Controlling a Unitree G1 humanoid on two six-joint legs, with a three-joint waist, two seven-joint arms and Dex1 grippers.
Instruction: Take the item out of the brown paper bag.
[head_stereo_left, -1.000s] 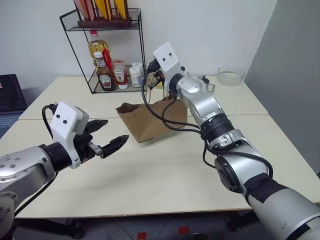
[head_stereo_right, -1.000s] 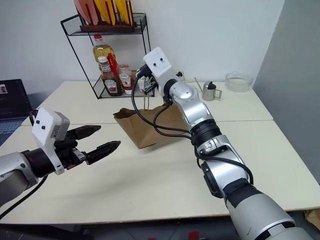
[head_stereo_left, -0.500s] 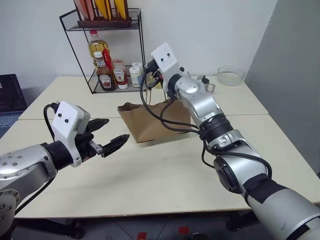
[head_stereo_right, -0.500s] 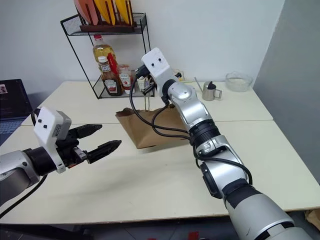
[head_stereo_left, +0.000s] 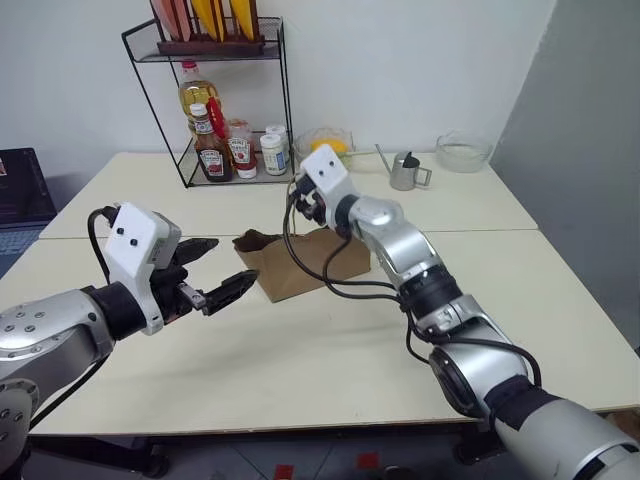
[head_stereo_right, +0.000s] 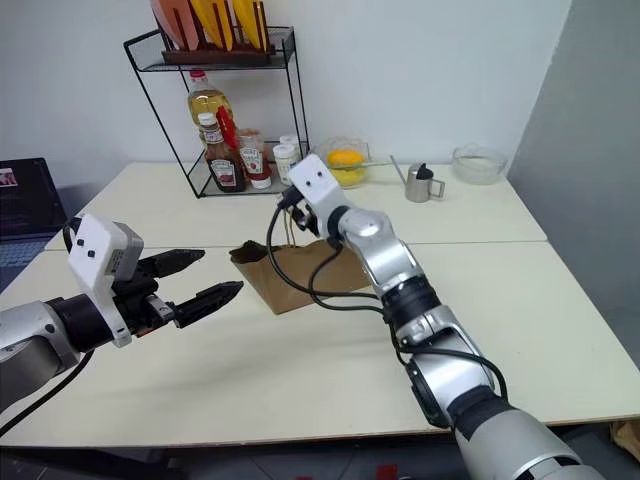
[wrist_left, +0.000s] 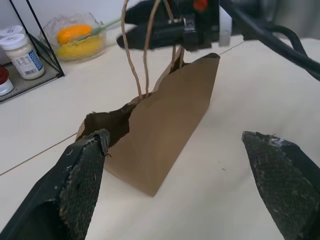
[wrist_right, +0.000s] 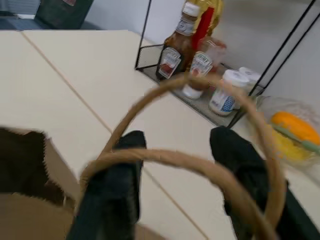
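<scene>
My left gripper needs to grab the bag by its upper loop handle next, because the crumpled paper sags while the loops stand up.
The brown paper bag stands crumpled on the cream table, its mouth up and its two tan loop handles rising. My right gripper hovers just above the bag's far top edge, open, with the handles looping loosely between and in front of its fingers. Off the bag's near left side, my left gripper is open and level, its fingers spread wide toward the bag without touching it. The item is hidden; the bag's interior looks dark.
A black wire rack with ketchup bottles, an oil bottle and jars stands at the back left. Behind the bag are a glass bowl with a yellow-orange fruit, a small metal pitcher and a glass bowl.
My right arm has come down with the handles, and the bag now sits lower on the table. The fruit bowl behind it has come into sight. The left arm has stayed put.
</scene>
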